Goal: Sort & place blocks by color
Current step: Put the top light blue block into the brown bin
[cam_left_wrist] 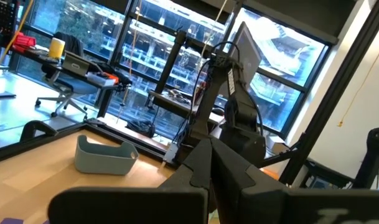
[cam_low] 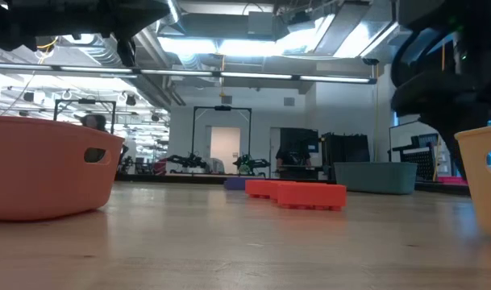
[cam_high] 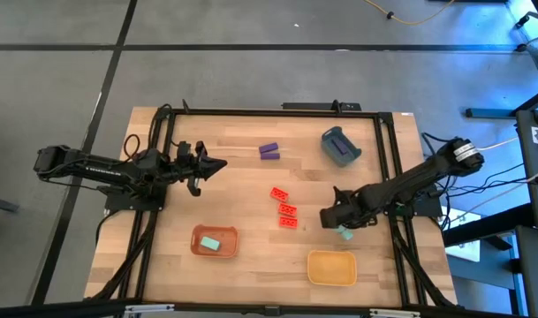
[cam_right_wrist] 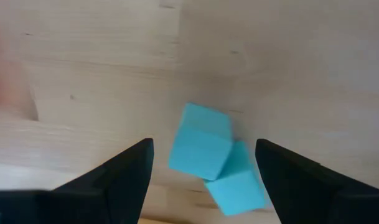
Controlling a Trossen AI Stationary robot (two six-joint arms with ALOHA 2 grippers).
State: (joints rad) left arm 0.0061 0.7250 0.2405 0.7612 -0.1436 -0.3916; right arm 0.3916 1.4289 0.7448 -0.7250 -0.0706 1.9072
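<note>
I need to pick up a teal cube by its opposite sides with my right gripper next, to sort it into the orange tray (cam_high: 198,234) beside its match.
Two pale teal cubes (cam_right_wrist: 201,146) (cam_right_wrist: 239,183) lie together on the wood near the table's right side, the nearer one overlapping the other in the right wrist view. My right gripper (cam_right_wrist: 205,146) (cam_high: 339,218) points down over them, open, one finger on either side and clear of both. Three red blocks (cam_high: 287,208) (cam_low: 309,195) lie in a row mid-table, and purple bars (cam_high: 269,151) lie farther back. A third teal cube (cam_high: 210,243) rests in the orange tray (cam_high: 198,234). My left gripper (cam_high: 214,165) (cam_left_wrist: 220,168) hovers shut at the left, holding nothing.
A yellow tray (cam_high: 331,278) (cam_low: 480,173) stands at the near edge, just in front of the right gripper. A blue-grey bin (cam_high: 340,146) (cam_left_wrist: 105,155) stands at the far right. The orange tray (cam_low: 43,177) sits near-left. A dark frame (cam_high: 251,111) borders the tabletop.
</note>
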